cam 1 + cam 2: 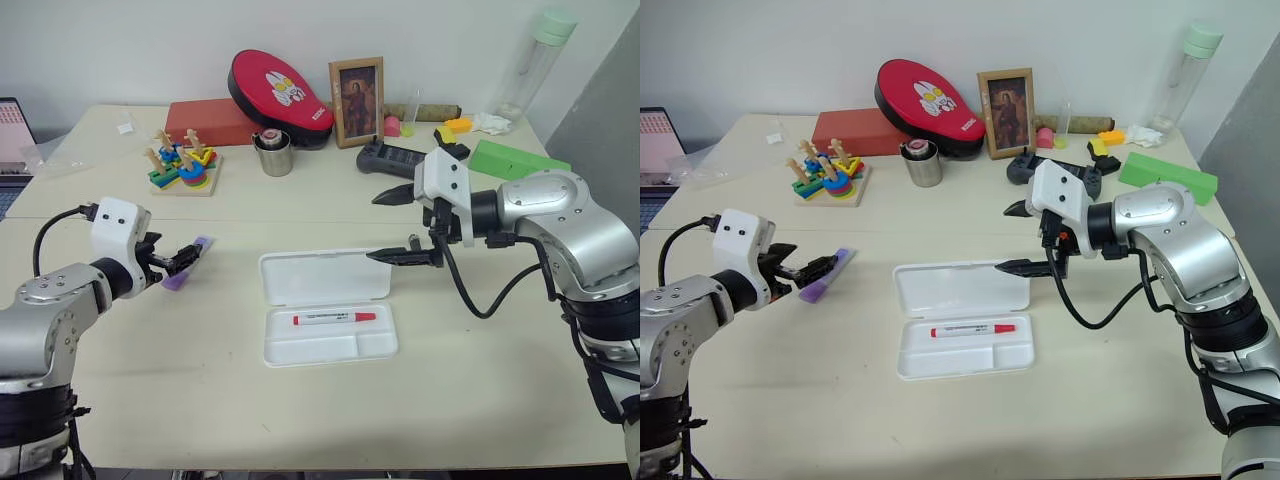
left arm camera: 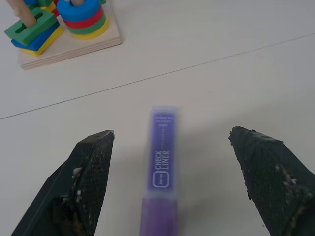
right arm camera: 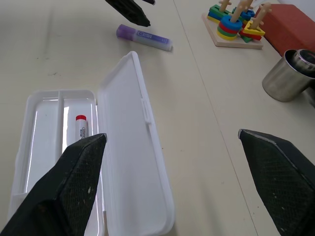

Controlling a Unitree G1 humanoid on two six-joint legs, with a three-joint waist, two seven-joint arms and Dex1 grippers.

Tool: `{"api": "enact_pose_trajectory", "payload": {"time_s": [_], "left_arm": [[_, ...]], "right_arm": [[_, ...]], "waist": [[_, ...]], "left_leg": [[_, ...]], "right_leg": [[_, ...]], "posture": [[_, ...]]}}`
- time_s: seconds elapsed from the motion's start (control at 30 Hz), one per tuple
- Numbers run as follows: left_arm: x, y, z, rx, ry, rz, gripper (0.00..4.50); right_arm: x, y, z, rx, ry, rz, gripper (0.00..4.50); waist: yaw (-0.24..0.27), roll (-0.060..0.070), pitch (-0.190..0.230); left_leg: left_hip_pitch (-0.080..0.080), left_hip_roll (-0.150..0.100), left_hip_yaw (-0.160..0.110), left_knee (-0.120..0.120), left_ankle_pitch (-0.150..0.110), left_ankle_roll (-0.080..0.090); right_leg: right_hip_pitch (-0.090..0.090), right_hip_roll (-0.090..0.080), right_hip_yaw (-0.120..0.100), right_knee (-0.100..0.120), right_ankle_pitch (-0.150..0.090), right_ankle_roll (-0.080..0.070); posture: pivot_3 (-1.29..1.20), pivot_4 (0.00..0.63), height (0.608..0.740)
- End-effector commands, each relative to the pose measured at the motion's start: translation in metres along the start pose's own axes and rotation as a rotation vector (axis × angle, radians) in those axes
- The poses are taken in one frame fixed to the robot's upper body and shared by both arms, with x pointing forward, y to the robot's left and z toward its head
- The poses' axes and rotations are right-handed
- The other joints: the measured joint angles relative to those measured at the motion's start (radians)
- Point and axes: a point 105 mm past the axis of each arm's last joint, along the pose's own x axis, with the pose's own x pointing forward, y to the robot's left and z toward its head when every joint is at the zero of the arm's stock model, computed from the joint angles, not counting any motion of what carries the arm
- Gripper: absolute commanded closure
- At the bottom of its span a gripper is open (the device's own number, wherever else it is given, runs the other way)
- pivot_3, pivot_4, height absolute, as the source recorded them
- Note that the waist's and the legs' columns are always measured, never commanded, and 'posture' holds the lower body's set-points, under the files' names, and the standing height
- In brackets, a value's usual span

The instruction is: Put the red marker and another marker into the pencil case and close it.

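Observation:
My left gripper's fingers are still above the lilac highlighter, so it is too early to close on it. The left gripper lowers to it first.
The white pencil case (image 1: 288,352) lies open at the table's middle, its lid (image 1: 325,277) flat on the far side. The red marker (image 1: 335,318) rests in its tray. The lilac highlighter (image 1: 196,256) lies on the table to the left, apart from the case. My left gripper (image 1: 184,258) is open, one finger on each side of the highlighter (image 2: 162,162), neither touching it. My right gripper (image 1: 373,228) hangs open and empty above the lid's far right corner, pointing left. The right wrist view shows the case (image 3: 123,162), the red marker (image 3: 81,125) and the highlighter (image 3: 143,37).
A wooden stacking toy (image 1: 183,168), a metal cup (image 1: 273,155), a red box (image 1: 210,120), a red pad (image 1: 278,95) and a picture frame (image 1: 357,100) stand along the back. A black controller (image 1: 395,158) and a green box (image 1: 515,160) lie at the back right.

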Motion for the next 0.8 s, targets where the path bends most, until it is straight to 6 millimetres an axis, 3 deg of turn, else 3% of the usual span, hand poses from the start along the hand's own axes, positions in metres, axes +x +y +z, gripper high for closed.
{"api": "enact_pose_trajectory", "payload": {"time_s": [0.03,0.3,0.57,0.8], "left_arm": [[0.008,0.009,-0.002,-0.013,-0.016,-0.012,0.5],[0.033,0.007,-0.037,-0.066,0.071,-0.08,0.5],[0.039,0.006,-0.068,-0.031,0.174,-0.088,0.5],[0.034,0.008,-0.065,-0.02,0.174,-0.084,1.75]], "right_arm": [[-0.006,0.0,0.008,-0.043,-0.007,-0.023,0.0],[-0.008,0.001,0.006,-0.057,0.007,-0.027,0.0],[-0.009,0.004,0.001,-0.076,0.026,-0.028,0.0],[-0.01,0.005,0.001,-0.077,0.024,-0.028,0.0]], "waist": [[0.0,0.0,0.0],[-0.001,0.0,0.0],[0.001,0.003,-0.002],[-0.001,0.005,-0.003]], "left_leg": [[0.0,0.0,0.0,0.0,0.0,0.0],[-0.001,0.0,0.0,0.0,0.0,0.0],[0.003,0.0,0.0,0.0,0.0,0.0],[0.004,0.0,0.0,0.0,0.0,0.0]], "right_leg": [[0.0,0.0,0.0,0.0,0.0,0.0],[-0.001,0.0,0.0,0.0,0.0,0.0],[0.003,0.0,0.0,0.001,0.0,0.0],[0.003,0.0,0.0,0.001,0.0,0.0]], "posture": [[0.0,0.15,0.74],[0.0,0.15,0.74],[0.0,0.15,0.74],[0.0,0.15,0.74]]}}
